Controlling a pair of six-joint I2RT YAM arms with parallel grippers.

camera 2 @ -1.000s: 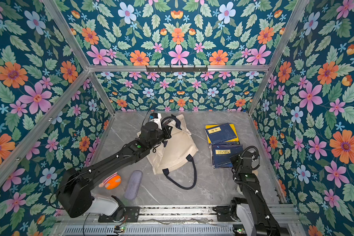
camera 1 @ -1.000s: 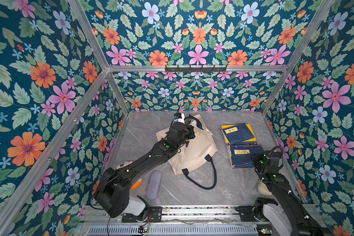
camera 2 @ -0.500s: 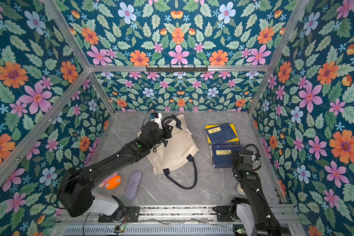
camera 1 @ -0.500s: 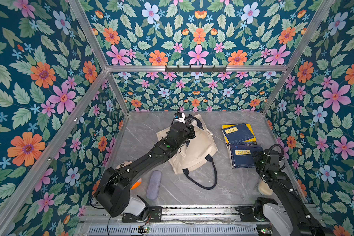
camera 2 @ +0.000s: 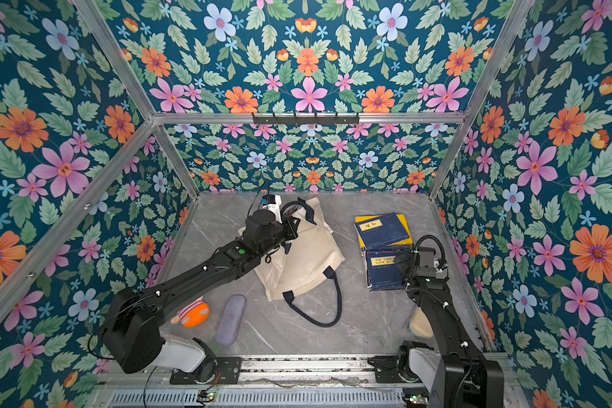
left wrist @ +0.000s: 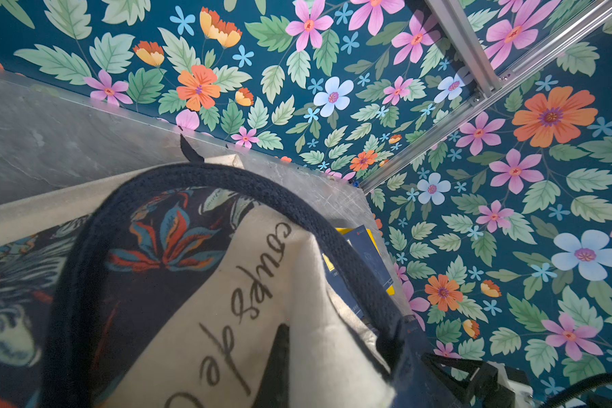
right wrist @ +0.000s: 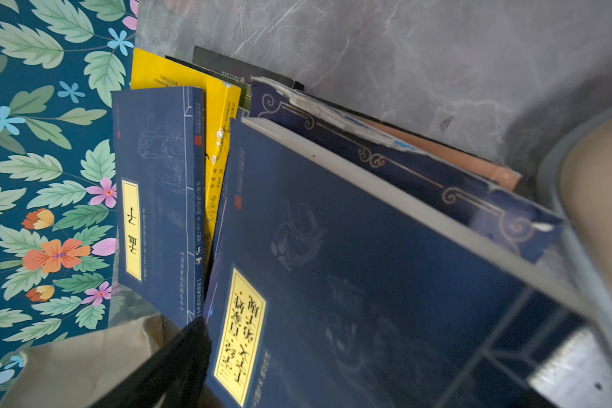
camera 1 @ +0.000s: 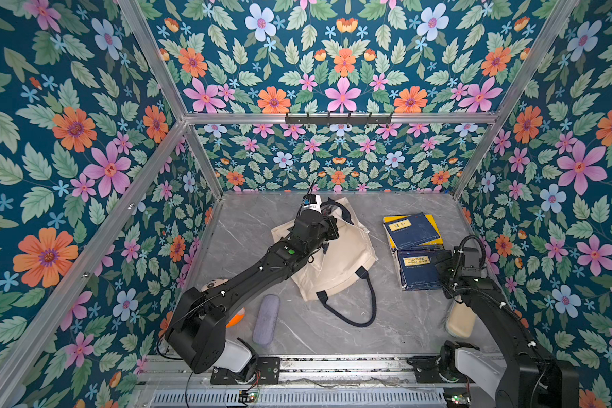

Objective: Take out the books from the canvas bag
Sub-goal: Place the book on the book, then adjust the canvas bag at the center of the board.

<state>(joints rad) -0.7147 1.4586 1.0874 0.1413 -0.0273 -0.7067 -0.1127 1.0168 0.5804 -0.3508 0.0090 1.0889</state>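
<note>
The canvas bag sprawls sideways across the grey tabletop, so I need to raise my left gripper about 7 cm to set the canvas bag upright before opening my left gripper.
The cream canvas bag [camera 1: 340, 261] lies slumped mid-table, one navy handle trailing toward the front. My left gripper [camera 1: 331, 220] is shut on the canvas bag's far rim; in the left wrist view, printed cloth [left wrist: 297, 282] folds around a dark finger [left wrist: 278, 353]. Several books lie right of the bag in two piles: a navy one on a yellow one [camera 1: 412, 229], and a nearer navy pile [camera 1: 419, 270]. My right gripper [camera 1: 442, 261] hovers open over the near pile's right edge. In the right wrist view, its jaws straddle the top navy book [right wrist: 333, 265], holding nothing.
A grey-lilac pouch [camera 1: 266, 319] and an orange striped plush toy [camera 1: 235, 314] lie near the left arm's base. A beige rounded object [camera 1: 460, 319] sits under the right arm. Flowered walls close in the table on three sides; the book piles lie close to the right wall.
My right gripper has opened above the near pile, leaving the top navy book lying there. The left arm and the bag have stayed still.
</note>
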